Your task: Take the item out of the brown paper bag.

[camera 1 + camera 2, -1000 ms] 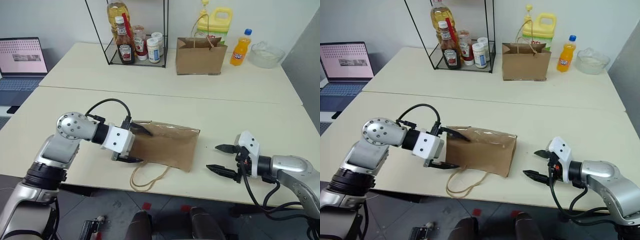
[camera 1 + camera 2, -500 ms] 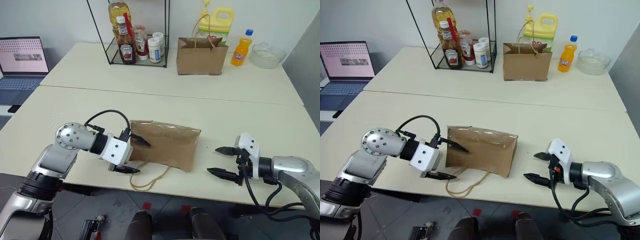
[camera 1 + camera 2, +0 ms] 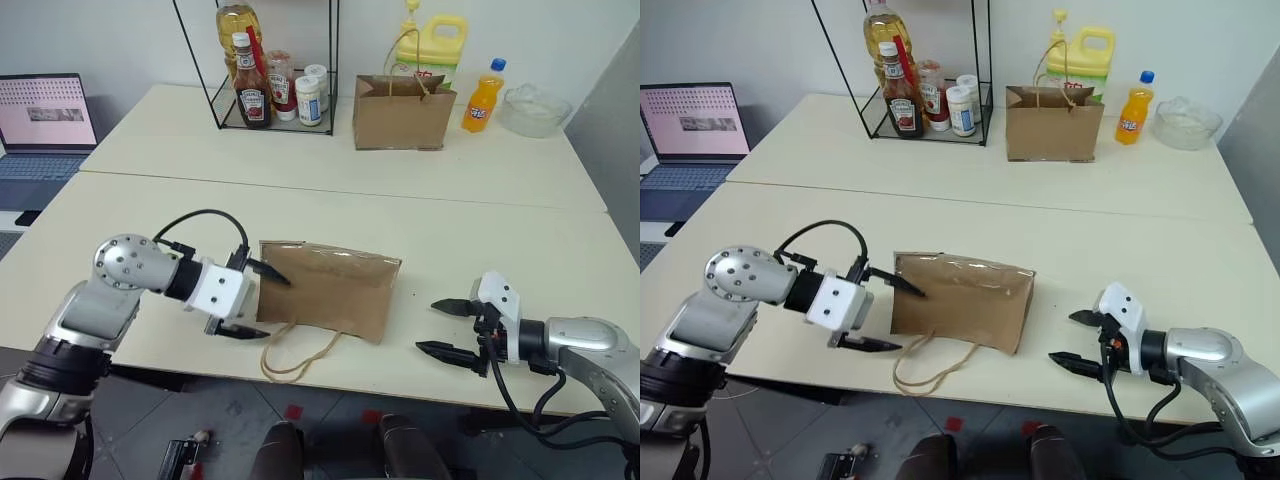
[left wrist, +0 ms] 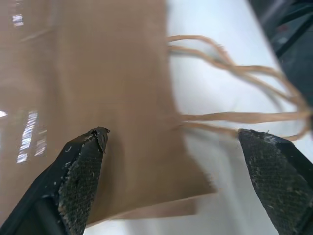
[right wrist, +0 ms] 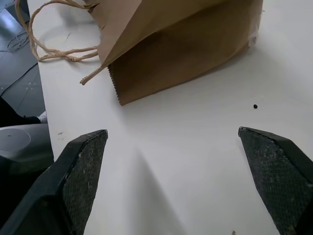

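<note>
The left gripper next grabs the brown paper bag by the string handle (image 3: pixel 283 365) that trails loose off the bag's edge, since the bag lies flat and creased.
The brown paper bag (image 3: pixel 335 295) lies flat and creased on the near table, its string handles (image 3: pixel 298 358) trailing toward the front edge. The item is hidden; no bottle shows at the bag. My left gripper (image 3: pixel 277 308) is open at the bag's left end, its upper finger over the bag's left edge and its lower one by the front left corner. In the left wrist view the bag (image 4: pixel 98 73) and its handles (image 4: pixel 230 63) lie between the spread fingers (image 4: pixel 80 181). My right gripper (image 3: pixel 426 326) stands open over bare table, a little right of the bag.
On the far table stand a wire rack (image 3: pixel 270 90) with a ketchup bottle and jars, an upright neater brown bag (image 3: pixel 400 112), a yellow jug (image 3: pixel 432 45), an orange soda bottle (image 3: pixel 482 97) and a glass bowl (image 3: pixel 532 110). A laptop (image 3: pixel 40 115) sits far left.
My left gripper has drawn back a little to the left, so less of the bag's end lies between its fingers. The right gripper and the bag have stayed put.
</note>
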{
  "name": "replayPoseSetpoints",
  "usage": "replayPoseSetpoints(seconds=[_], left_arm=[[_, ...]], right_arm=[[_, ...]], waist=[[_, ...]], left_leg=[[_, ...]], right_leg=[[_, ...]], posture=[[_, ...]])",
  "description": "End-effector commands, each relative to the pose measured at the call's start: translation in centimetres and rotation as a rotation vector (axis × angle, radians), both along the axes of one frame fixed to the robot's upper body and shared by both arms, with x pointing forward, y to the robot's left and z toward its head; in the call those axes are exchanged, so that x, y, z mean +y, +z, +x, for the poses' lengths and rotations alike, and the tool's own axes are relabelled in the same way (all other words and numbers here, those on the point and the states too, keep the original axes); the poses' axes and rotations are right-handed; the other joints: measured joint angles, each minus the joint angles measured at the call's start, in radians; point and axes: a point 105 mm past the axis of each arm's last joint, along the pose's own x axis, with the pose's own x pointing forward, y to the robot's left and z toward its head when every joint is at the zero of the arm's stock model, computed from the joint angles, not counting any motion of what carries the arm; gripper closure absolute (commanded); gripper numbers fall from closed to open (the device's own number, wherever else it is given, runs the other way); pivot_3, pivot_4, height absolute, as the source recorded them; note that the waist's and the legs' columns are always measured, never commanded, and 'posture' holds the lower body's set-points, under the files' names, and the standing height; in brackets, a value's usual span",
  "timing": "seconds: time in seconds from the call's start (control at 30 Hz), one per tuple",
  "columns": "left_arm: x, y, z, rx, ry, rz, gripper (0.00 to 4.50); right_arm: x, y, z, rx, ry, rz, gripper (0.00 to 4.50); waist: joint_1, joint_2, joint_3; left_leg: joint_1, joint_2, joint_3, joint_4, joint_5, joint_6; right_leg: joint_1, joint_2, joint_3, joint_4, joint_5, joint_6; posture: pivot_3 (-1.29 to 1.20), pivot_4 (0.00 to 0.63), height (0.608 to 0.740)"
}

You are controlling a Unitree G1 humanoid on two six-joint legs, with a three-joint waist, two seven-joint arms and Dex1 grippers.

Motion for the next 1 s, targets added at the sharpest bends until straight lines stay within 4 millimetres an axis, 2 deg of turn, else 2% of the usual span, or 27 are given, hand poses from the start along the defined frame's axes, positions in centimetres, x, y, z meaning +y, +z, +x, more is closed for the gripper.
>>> replayPoseSetpoints(seconds=[0.03, 0.4, 0.5, 0.73, 0.83, 0.9, 1.0], left_arm=[[-0.7, 0.7, -0.3, -0.034, -0.023, -0.035, 0.00], [-3.4, -1.0, -1.2, -0.026, -0.074, -0.125, 0.00], [-3.8, -0.9, -0.8, -0.026, -0.060, -0.160, 0.56], [-3.5, -0.8, -0.6, -0.003, -0.032, -0.179, 2.83], [-3.9, 0.0, -0.2, 0.071, 0.049, -0.265, 3.81], [-4.2, 0.9, 0.2, 0.161, 0.135, -0.346, 4.42], [-4.2, 1.4, 0.7, 0.280, 0.242, -0.419, 4.49]], right_arm=[[0.1, 0.7, 0.0, -0.029, 0.012, 0.010, 0.01], [0.0, 0.7, -0.2, -0.039, 0.010, -0.004, 0.01], [-0.3, 1.0, 0.1, -0.061, 0.014, -0.025, 0.00], [-0.1, 1.0, -0.5, -0.096, 0.079, -0.074, 0.00], [0.3, 1.1, -0.8, -0.146, 0.119, -0.099, 0.00], [0.7, 1.2, -1.3, -0.235, 0.207, -0.159, 0.00], [1.2, 0.9, -2.2, -0.363, 0.338, -0.229, 0.00]], waist=[[0.000, 0.000, 0.000], [0.000, 0.000, 0.000], [0.000, 0.000, 0.000], [0.000, 0.000, 0.000], [0.000, 0.000, 0.000], [0.000, 0.000, 0.000], [0.000, 0.000, 0.000]], left_leg=[[0.000, 0.000, 0.000, 0.000, 0.000, 0.000], [0.000, 0.000, 0.000, 0.000, 0.000, 0.000], [0.000, 0.000, 0.000, 0.000, 0.000, 0.000], [0.000, 0.000, 0.000, 0.000, 0.000, 0.000], [0.000, 0.000, 0.000, 0.000, 0.000, 0.000], [0.000, 0.000, 0.000, 0.000, 0.000, 0.000], [0.000, 0.000, 0.000, 0.001, 0.000, 0.000]], right_leg=[[0.000, 0.000, 0.000, 0.000, 0.000, 0.000], [0.000, 0.000, 0.000, 0.000, 0.000, 0.000], [0.000, 0.000, 0.000, 0.000, 0.000, 0.000], [0.000, 0.000, 0.000, 0.000, 0.000, 0.000], [0.000, 0.000, 0.000, 0.000, 0.000, 0.000], [0.000, 0.000, 0.000, 0.000, 0.000, 0.000], [0.000, 0.000, 0.000, 0.000, 0.000, 0.000]], posture=[[0.00, 0.150, 0.740], [0.00, 0.150, 0.740], [0.00, 0.150, 0.740], [0.00, 0.150, 0.740], [0.00, 0.150, 0.740], [0.00, 0.150, 0.740], [0.00, 0.150, 0.740]])
